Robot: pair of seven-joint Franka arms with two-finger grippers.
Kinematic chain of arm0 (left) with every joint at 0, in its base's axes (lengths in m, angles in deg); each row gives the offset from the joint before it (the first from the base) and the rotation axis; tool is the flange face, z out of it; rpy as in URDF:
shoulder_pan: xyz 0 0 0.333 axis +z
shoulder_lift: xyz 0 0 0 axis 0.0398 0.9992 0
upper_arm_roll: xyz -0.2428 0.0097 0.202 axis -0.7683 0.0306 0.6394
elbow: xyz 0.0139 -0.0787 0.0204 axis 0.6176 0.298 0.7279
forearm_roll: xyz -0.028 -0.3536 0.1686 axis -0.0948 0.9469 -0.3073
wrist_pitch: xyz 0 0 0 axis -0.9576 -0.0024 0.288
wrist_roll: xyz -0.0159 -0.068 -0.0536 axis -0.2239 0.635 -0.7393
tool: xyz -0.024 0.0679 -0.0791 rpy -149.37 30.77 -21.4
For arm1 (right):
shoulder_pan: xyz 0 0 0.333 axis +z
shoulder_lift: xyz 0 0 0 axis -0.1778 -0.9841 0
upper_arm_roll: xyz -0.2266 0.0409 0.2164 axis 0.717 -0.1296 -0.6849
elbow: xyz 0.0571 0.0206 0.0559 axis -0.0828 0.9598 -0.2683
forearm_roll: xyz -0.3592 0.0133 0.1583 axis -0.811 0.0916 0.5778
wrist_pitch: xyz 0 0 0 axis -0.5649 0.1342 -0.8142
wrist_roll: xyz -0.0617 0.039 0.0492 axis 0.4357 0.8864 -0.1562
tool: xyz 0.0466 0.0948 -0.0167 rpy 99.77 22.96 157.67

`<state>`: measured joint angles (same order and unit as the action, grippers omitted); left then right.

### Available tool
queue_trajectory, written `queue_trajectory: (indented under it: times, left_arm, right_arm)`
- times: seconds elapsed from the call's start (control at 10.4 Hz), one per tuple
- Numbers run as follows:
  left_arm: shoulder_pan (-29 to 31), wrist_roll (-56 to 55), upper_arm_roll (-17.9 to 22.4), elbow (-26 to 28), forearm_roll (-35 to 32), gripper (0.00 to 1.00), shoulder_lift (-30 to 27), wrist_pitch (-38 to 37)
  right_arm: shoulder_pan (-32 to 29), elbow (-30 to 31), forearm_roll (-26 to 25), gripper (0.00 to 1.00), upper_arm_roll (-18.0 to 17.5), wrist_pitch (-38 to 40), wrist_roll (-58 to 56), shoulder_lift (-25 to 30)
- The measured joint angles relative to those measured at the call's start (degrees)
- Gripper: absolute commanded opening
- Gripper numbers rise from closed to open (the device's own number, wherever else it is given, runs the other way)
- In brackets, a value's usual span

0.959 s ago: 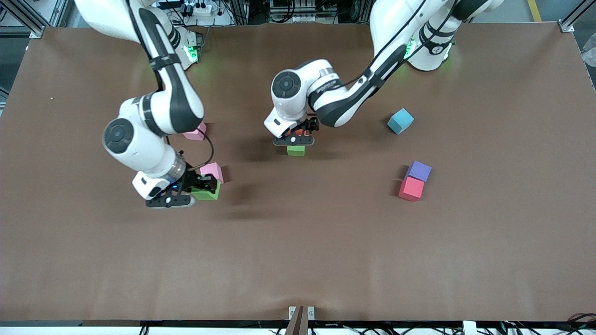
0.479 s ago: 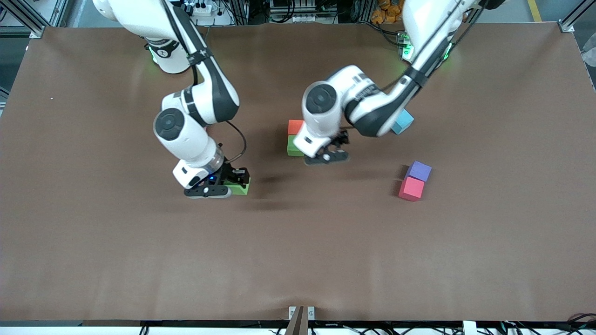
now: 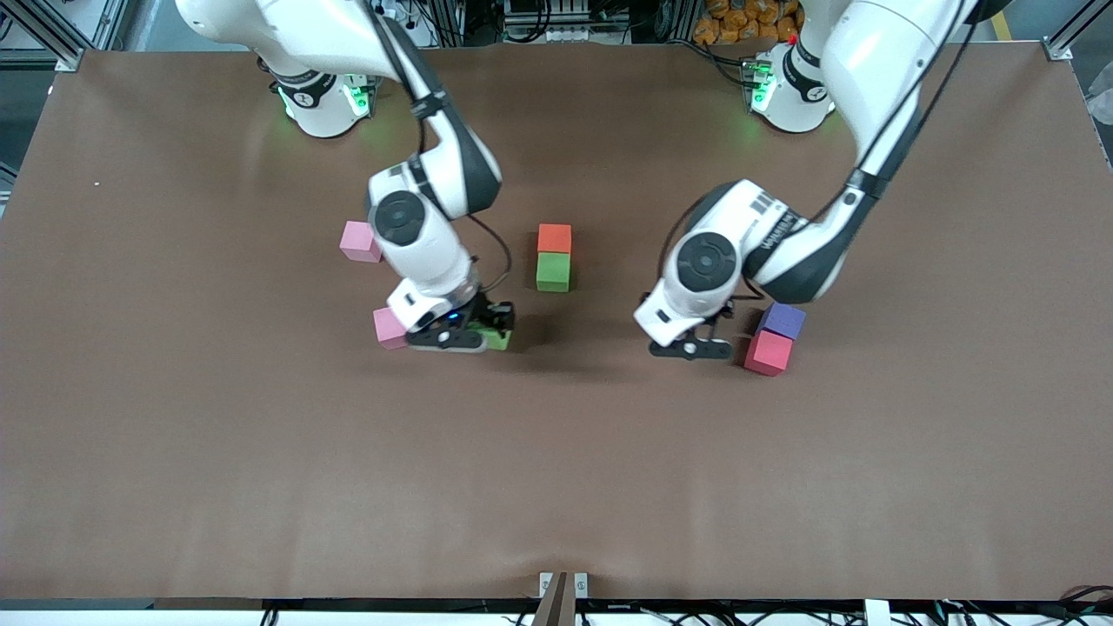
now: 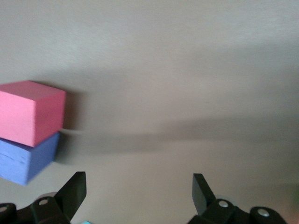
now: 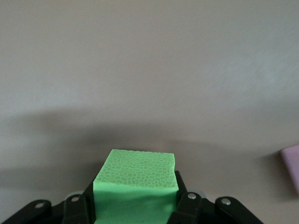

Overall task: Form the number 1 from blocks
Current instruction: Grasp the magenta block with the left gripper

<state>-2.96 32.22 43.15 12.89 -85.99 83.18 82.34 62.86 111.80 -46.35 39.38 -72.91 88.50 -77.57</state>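
I should next top the number 1's column beside the orange block (image 3: 554,237), so I need to grab the crimson block (image 3: 768,352) by its opposite sides with my left gripper.
My right gripper (image 3: 489,334) is shut on a green block (image 3: 500,341), low over the table beside a pink block (image 3: 389,329); its wrist view shows that green block (image 5: 135,182) squeezed between the fingers. An orange block (image 3: 554,237) touches a second green block (image 3: 552,271) at mid-table, the green one nearer the front camera. A second pink block (image 3: 359,241) lies toward the right arm's end. My left gripper (image 3: 706,341) hangs open and empty beside the crimson block (image 3: 768,352) and the purple block (image 3: 783,320). The sky-blue block is almost wholly hidden.
The brown table (image 3: 556,478) has bare room along its whole front half. In the left wrist view the crimson block (image 4: 30,112) and purple block (image 4: 28,158) touch each other, off to one side of the open gripper (image 4: 139,191).
My right gripper lifted the green block from beside the pink one and carried it toward mid-table. My left gripper released the orange block against the green one and moved to the crimson and purple pair.
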Motion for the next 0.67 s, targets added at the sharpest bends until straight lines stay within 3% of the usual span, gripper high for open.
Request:
queue_trajectory:
  times: [0.38, 0.67]
  left_arm:
    - [7.3, 14.6, 0.1, 1.0, -1.9, 1.00, 0.5, 0.0]
    - [11.3, 19.7, 0.1, 1.2, -3.7, 1.00, 1.9, 0.1]
  right_arm:
    - [3.4, -5.3, 0.0, 0.51, 0.1, -0.2, 4.8, -4.7]
    - [4.0, -6.7, -1.9, 0.51, 0.1, -0.2, 4.8, -6.4]
